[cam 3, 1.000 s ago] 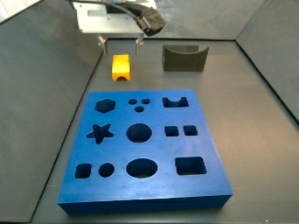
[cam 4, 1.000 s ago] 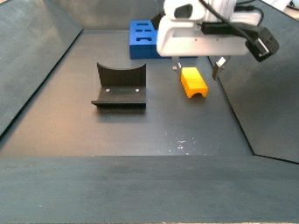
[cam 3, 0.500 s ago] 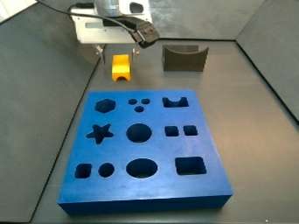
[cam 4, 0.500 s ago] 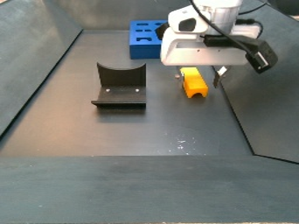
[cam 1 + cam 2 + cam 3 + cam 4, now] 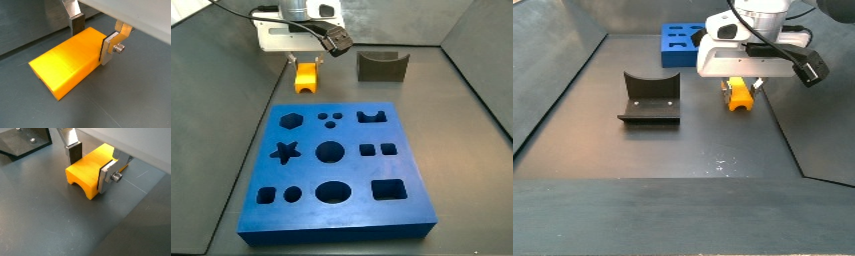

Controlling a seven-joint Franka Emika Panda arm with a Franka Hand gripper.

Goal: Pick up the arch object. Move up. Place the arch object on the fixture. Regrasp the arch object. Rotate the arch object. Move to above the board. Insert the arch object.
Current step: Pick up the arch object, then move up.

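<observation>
My gripper grabs the long flat sides of the arch object next, to lift the arch object onto the fixture (image 5: 381, 67).
The yellow-orange arch object (image 5: 70, 65) lies on the dark floor, its arch notch (image 5: 81, 184) facing down at one end. My gripper (image 5: 90, 167) is down around it and closed on it. One finger (image 5: 107, 175) rests against one side, and the other pad (image 5: 73, 154) presses against the opposite side. Both side views show the arch object (image 5: 306, 78) (image 5: 742, 97) under the gripper (image 5: 306, 68) (image 5: 743, 85), beyond the far short edge of the blue board (image 5: 338, 170). The fixture (image 5: 381, 67) (image 5: 649, 100) stands apart from it.
The board (image 5: 676, 42) fills much of the floor on one side of the piece. Sloping dark walls (image 5: 560, 80) enclose the work area. A corner of the fixture (image 5: 23, 140) shows in a wrist view.
The gripper has come down from above the arch object until its fingers stand on either side of it. The piece stays on the floor.
</observation>
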